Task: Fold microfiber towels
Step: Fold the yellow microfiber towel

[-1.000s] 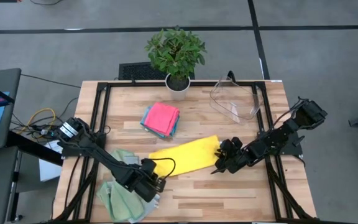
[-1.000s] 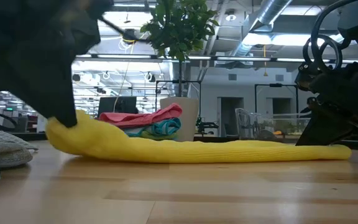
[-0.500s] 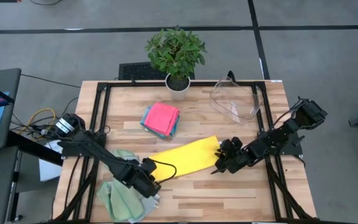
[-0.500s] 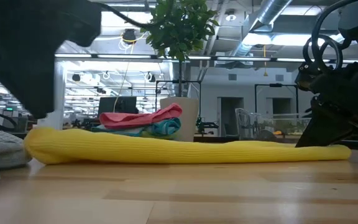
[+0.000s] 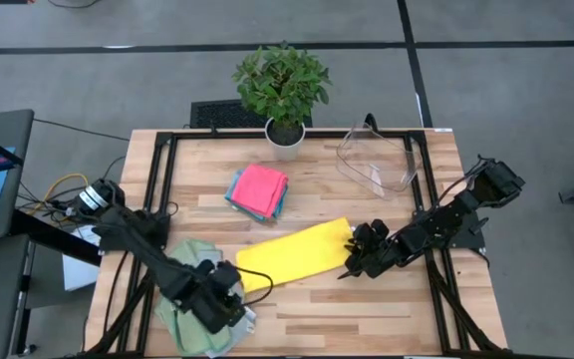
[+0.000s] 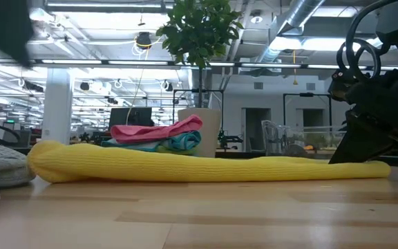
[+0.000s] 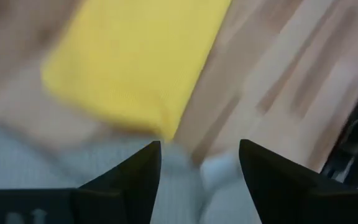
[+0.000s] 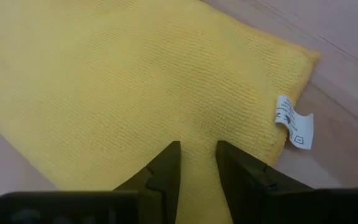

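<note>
I need to reach the yellow towel [image 5: 292,254] with my left gripper and hold it down with almost closed fingers, so I can fold the towel shorter.
A yellow microfiber towel [image 5: 292,254], folded into a long strip, lies flat across the table's middle. My right gripper [image 5: 351,261] is shut on its right end. My left gripper [image 5: 233,301] hangs open above the table's near left. It is past the strip's left end [image 7: 129,81] and over a heap of pale green towels [image 5: 192,304], touching nothing. A folded pink towel on teal ones [image 5: 259,189] sits behind the strip. My right gripper has a small ridge of the yellow towel [image 8: 197,140] between its two fingertips, at the strip's right end near the white tag [image 8: 293,127]. The fingers slant down from the table's right side. The towel lies flat and slack on the table.
A potted plant [image 5: 283,90] stands at the far edge, and a clear plastic bin [image 5: 379,160] at the far right. Bare wood lies along the near edge in front of the yellow strip [image 6: 206,214].
My left gripper has opened and let go of the yellow towel's left end, then risen and drawn back toward the table's near left over the green heap. The released end has settled onto the table. The right end has stayed put.
</note>
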`<state>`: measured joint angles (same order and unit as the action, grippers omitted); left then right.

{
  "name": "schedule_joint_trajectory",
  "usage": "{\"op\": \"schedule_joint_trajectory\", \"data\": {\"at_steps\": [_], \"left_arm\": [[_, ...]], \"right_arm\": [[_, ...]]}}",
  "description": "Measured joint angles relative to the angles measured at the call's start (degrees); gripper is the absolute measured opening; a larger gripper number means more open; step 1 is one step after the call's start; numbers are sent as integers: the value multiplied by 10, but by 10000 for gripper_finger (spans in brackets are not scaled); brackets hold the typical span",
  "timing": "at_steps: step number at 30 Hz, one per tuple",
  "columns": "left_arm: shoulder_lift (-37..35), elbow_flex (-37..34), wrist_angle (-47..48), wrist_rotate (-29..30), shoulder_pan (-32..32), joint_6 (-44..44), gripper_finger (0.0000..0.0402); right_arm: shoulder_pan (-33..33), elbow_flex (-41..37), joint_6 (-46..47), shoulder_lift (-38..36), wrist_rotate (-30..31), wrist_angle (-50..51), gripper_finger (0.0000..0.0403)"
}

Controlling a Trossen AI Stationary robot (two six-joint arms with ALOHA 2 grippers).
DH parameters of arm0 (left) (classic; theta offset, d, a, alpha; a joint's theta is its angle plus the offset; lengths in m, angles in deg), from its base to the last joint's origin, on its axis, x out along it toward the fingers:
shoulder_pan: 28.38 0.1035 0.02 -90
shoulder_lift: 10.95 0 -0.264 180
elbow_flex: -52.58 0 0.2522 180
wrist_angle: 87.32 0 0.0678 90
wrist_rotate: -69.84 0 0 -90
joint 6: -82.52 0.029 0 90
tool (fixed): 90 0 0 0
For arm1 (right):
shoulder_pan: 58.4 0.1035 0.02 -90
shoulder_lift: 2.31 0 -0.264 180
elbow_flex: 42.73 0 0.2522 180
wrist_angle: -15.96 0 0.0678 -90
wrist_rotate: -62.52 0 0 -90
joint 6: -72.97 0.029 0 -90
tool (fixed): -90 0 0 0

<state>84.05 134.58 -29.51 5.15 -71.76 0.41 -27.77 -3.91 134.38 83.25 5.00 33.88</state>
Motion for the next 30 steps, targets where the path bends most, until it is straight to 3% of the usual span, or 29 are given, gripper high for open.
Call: {"op": "schedule_joint_trajectory", "data": {"at_steps": [2,4,11,18,30], "left_arm": [[4,6,-18,79,-14,27,210],[20,7,-46,111,-13,63,209],[94,6,-74,75,26,131,182],[120,6,11,53,27,59,134],[114,-14,-48,68,3,30,105]], "right_arm": [[0,0,1,0,0,0,131],[0,0,1,0,-1,0,131],[0,0,1,0,-6,-2,131],[0,0,5,0,-7,-2,131],[0,0,6,0,-7,-1,131]]}}
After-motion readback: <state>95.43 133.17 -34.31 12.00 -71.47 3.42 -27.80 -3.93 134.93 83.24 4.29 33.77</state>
